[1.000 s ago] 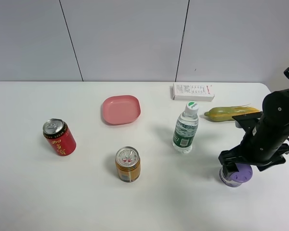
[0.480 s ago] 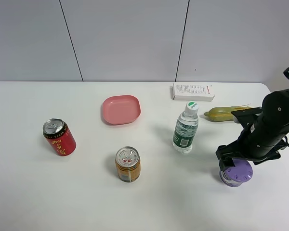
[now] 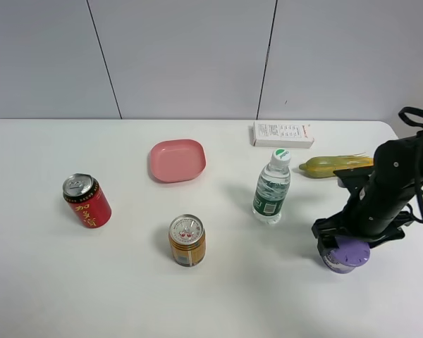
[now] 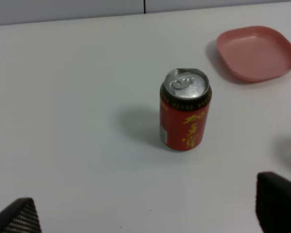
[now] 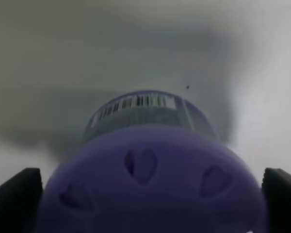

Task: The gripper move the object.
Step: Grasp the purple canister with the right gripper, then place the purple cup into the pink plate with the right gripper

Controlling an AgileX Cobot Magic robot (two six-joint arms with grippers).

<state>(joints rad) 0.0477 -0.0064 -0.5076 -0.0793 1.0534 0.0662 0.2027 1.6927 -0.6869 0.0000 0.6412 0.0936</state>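
Note:
My right gripper grips the tub by its lilac-purple lid (image 3: pixel 347 252) next, to move the tub to the pink plate (image 3: pixel 177 160).
The object, a squat tub with a lilac-purple lid (image 3: pixel 347 252), stands on the white table at the right front. My right gripper (image 3: pixel 335 241) is around it, on the dark arm (image 3: pixel 389 184). In the right wrist view the purple lid (image 5: pixel 150 179) fills the picture between the two black fingertips (image 5: pixel 14 199), which stand wide apart at either side of it. The right gripper (image 5: pixel 145 201) is open around the tub. My left gripper (image 4: pixel 145 213) is open and empty, facing the red can (image 4: pixel 185 110).
A red can (image 3: pixel 87 200) stands at the left, a gold can (image 3: pixel 187 240) front centre and a pink plate (image 3: pixel 177 159) behind it. A water bottle (image 3: pixel 272 186) stands left of the right arm. A white box (image 3: pixel 283 133) and a corn cob (image 3: pixel 335 165) lie at the back right.
The right arm has shifted a little to the left and back over the tub, uncovering more of the lid. The tub has stayed where it was on the table.

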